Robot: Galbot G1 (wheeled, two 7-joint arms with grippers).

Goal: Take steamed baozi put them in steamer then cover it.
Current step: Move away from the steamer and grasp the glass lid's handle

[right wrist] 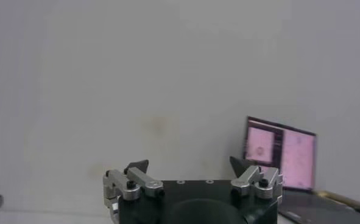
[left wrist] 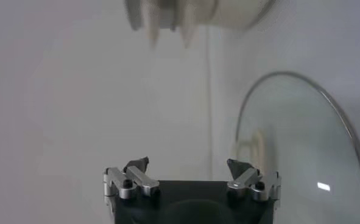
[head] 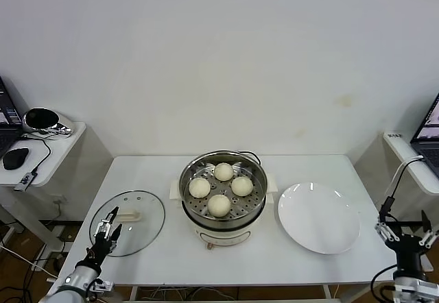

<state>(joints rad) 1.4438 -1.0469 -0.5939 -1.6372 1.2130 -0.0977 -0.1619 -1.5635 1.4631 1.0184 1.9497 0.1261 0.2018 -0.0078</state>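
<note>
The robot's left gripper should next grab the glass cover by its cream handle, so that it can cover the baozi in the steamer.
The steel steamer stands at the table's middle on its cream base. Several cream-white baozi lie on its perforated tray. The glass cover with its cream handle lies flat on the table to the steamer's left; it also shows in the left wrist view. My left gripper is open and empty over the cover's near left edge. My right gripper is open and empty off the table's right front corner.
A flat white plate lies right of the steamer. A side table with a mouse and cables stands at far left. A laptop sits on a stand at far right.
</note>
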